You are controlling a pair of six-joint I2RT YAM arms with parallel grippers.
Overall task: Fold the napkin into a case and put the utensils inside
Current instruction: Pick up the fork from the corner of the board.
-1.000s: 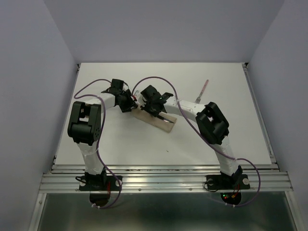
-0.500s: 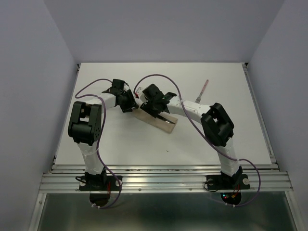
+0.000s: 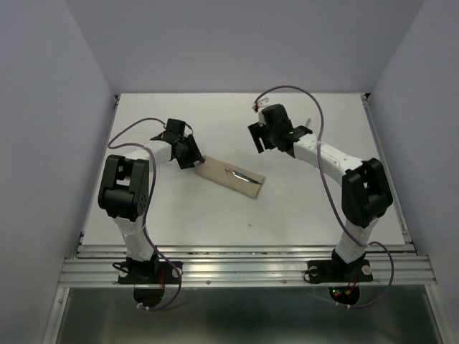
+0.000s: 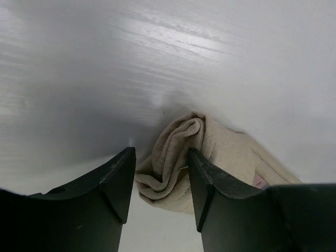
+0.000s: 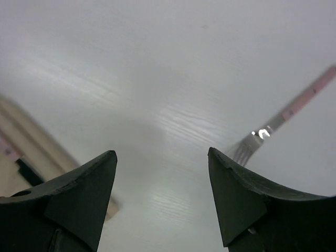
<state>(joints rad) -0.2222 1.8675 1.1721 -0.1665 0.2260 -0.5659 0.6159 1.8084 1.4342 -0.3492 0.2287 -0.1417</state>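
My right gripper will grab the fork where its pink handle meets the tines' neck (image 5: pixel 281 118), so its handle can enter the case.
The tan napkin, folded into a narrow case (image 3: pixel 231 178), lies slantwise at mid-table. The knife's silver blade (image 3: pixel 241 174) pokes out on top of it, and a bit of its pink handle (image 4: pixel 258 182) shows inside the cloth. My left gripper (image 3: pixel 195 159) sits at the case's left end with the bunched cloth corner (image 4: pixel 176 157) loose between its fingers (image 4: pixel 160 157). My right gripper (image 3: pixel 271 137) hovers open over bare table right of the case, holding nothing (image 5: pixel 163 157). The fork (image 5: pixel 252 144) lies just ahead to its right, with its pink handle (image 3: pixel 307 123) pointing far.
The table's raised rim (image 3: pixel 387 168) runs down the right side. Purple cables loop above both wrists. The right arm's forearm (image 3: pixel 330 159) stretches across the right half of the table.
My right gripper has left the case and swung right and far, toward the fork, leaving the knife lying in the case. The left gripper has stayed at the case's end.
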